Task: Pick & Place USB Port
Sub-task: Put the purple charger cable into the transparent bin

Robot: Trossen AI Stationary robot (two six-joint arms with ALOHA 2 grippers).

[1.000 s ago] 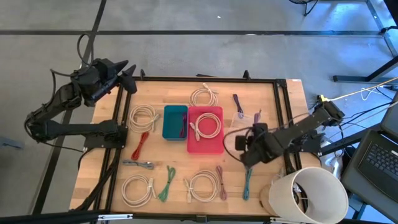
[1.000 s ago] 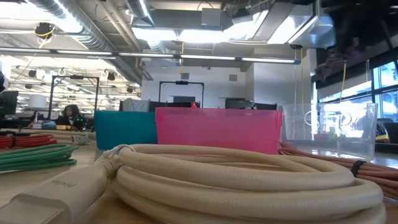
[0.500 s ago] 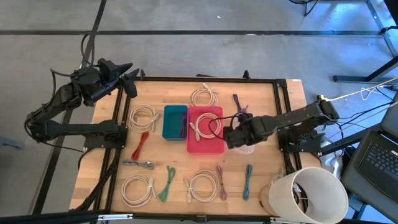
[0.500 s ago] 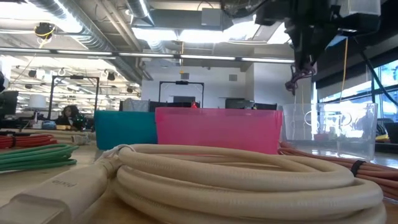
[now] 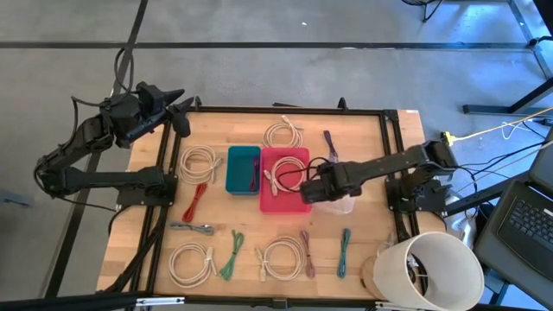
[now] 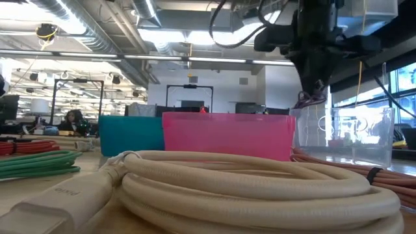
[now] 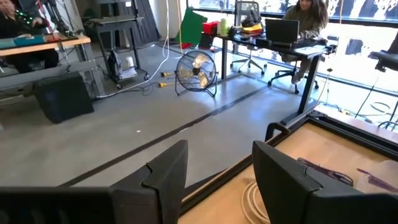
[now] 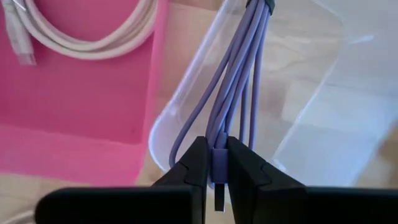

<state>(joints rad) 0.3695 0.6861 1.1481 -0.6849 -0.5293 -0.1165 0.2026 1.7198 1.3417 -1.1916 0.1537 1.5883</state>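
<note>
My right gripper keeps holding the cable for now, until I lower it. The purple cable [image 8: 239, 74] is above the rim of the clear bin [image 8: 180, 93].
My right gripper [image 5: 316, 191] hovers over a clear plastic bin [image 5: 344, 206] that stands against the right side of the pink bin [image 5: 285, 181]. It is shut on a bundled purple USB cable [image 8: 239, 74]. In the low view the cable [image 6: 313, 97] hangs just over the clear bin's rim [image 6: 344, 112]. A teal bin [image 5: 243, 169] stands left of the pink one. My left gripper [image 5: 179, 110] waits open above the table's far left corner. My right gripper pinches the purple cable's connector end [image 8: 218, 163] between its two fingers [image 8: 198, 165], coming from above and pointing down. The cable is lifted clear. Its looped strands hang below the fingers into the clear bin's mouth, bound by a dark tie at their lower end [image 8: 260, 5].
A white coil [image 5: 288, 175] lies in the pink bin and a dark cable [image 5: 253, 177] in the teal bin. White coils and red, green, purple and teal cable bundles lie scattered around the bins. A white cylinder [image 5: 428, 268] sits at the near right corner. A thick white coil [image 6: 247, 188] fills the low view's foreground.
My right gripper has swung from the table's right side toward the left, to beside the pink bin, carrying the purple cable. It has then come down, so the cable now hangs at the clear bin's rim. The left arm has kept still.
</note>
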